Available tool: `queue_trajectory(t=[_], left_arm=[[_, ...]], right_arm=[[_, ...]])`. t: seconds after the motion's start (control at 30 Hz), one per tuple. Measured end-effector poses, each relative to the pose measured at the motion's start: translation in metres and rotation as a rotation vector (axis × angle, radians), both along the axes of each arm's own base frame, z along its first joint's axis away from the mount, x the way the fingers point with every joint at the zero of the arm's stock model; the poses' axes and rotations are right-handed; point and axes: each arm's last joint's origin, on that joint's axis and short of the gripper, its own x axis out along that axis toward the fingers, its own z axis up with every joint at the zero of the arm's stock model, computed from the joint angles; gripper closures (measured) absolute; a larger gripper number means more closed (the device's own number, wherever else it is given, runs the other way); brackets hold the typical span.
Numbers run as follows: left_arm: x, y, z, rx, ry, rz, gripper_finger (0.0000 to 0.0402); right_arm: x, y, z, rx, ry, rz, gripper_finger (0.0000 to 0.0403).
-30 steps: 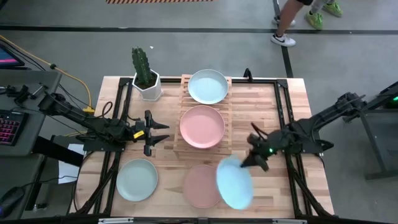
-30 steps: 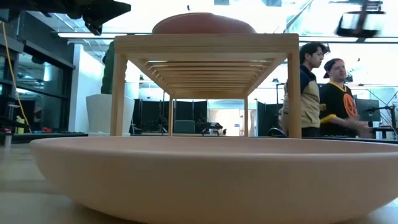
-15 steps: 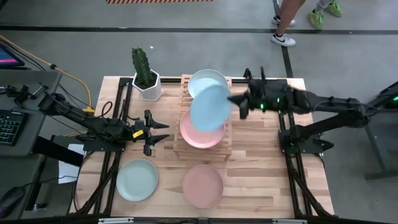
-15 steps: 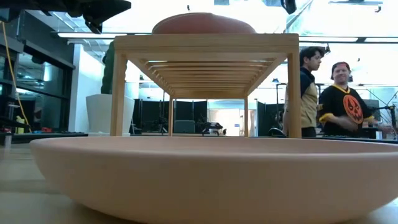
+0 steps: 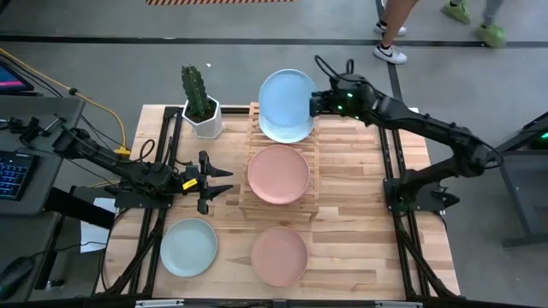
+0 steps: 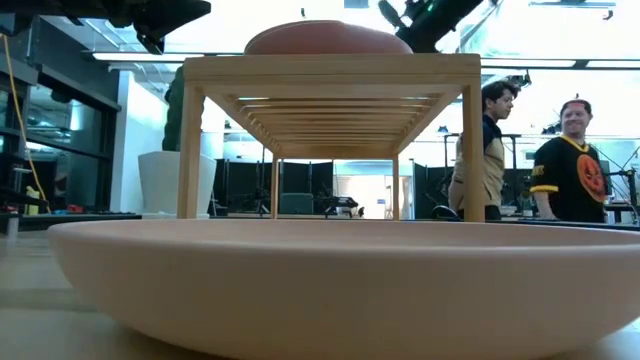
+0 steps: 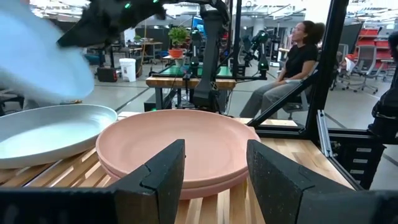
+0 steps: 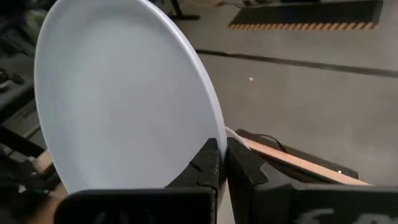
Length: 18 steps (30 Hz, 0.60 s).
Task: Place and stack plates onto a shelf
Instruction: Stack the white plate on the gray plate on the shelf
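Observation:
The tilted blue plate (image 8: 124, 99) hangs raised above the pale plate on the shelf (image 8: 235, 140), so the blue plate comes down, before my right gripper opens.
My right gripper (image 5: 313, 103) is shut on a light blue plate (image 5: 285, 96), which it holds over the far end of the wooden slat shelf (image 5: 242, 190). Another light blue plate (image 7: 50, 134) lies on that far end below it. A pink plate (image 5: 278, 174) lies on the shelf's near half; the left wrist view shows a second pink rim (image 7: 205, 186) under it. On the table near the front edge lie a pale green plate (image 5: 189, 247) and a pink plate (image 5: 279, 255). My left gripper (image 5: 224, 181) stands open, level, just left of the shelf. My right gripper pinches the light blue plate's rim (image 8: 214, 134) between its two fingers (image 8: 208, 163), on the side toward the table's right edge. The fingers come from the right, slanting a little downward. The plate is lifted clear of the shelf and tilted.
A white pot with a cactus (image 5: 202, 107) stands at the far left beside the shelf. Black frame rails (image 5: 391, 154) run along the table's sides. People stand in the room beyond the table (image 6: 570, 160). Bare wood lies right of the shelf (image 5: 351, 188).
My right gripper has swung from near the table's front edge toward the far edge, rising and turning, and carried the light blue plate over the pink plate to above the shelf's far end. The plate has stayed in its hold.

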Motion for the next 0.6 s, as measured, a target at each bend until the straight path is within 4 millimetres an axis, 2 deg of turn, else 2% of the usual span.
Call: queue_trajectory(t=[0.23, 0.6], left_arm=[[0.0, 0.0, 0.0, 0.0, 0.002, -0.003, 0.0241], [0.0, 0.0, -0.003, 0.007, 0.026, -0.003, 0.0241]], right_arm=[[0.017, -0.027, -0.03, 0.082, 0.055, -0.009, 0.0403], [0.006, -0.032, -0.034, 0.151, 0.093, 0.013, 0.0403]])
